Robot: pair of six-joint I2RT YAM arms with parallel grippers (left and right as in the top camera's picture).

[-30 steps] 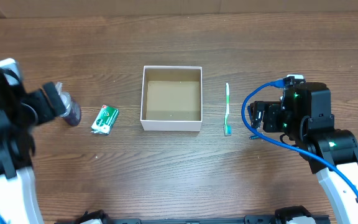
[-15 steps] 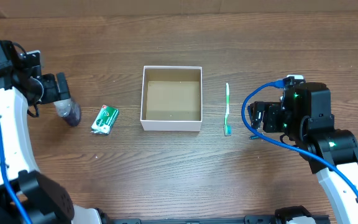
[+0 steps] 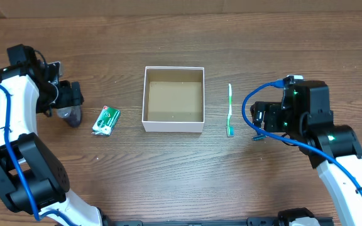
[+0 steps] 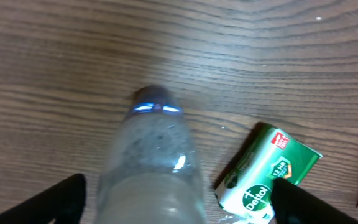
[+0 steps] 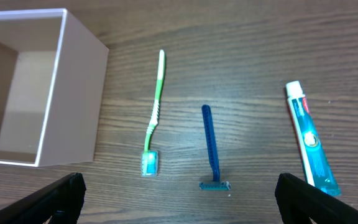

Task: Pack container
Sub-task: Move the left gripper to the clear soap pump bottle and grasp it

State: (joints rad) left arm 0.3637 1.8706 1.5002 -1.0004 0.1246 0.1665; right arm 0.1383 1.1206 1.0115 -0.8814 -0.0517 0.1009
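Observation:
My left gripper closes on the bottle next: in the left wrist view the bottle's wide body reaches back between the open fingers.
The container (image 3: 173, 127), a square white-walled box with a brown floor, stands empty mid-table; its corner also shows in the right wrist view (image 5: 73, 106). My left gripper (image 3: 68, 99) is open, its fingers on either side of a clear bottle (image 4: 157, 168) standing upright on the table (image 3: 71, 115). A green Dettol soap pack (image 3: 106, 120) lies between bottle and container, also in the left wrist view (image 4: 269, 171). My right gripper (image 5: 179, 205) is open and empty above a green toothbrush (image 5: 154, 118), a blue razor (image 5: 211, 146) and a toothpaste tube (image 5: 309, 140).
The toothbrush (image 3: 230, 110) lies just right of the container, parallel to its wall. The right arm (image 3: 307, 113) and its blue cable hide the razor and toothpaste from overhead. Bare wooden table lies in front of and behind the container.
My left arm has swung in from the left edge and turned, so the gripper now sits over the bottle. The bottle, soap and container have not moved. The right arm shifted slightly.

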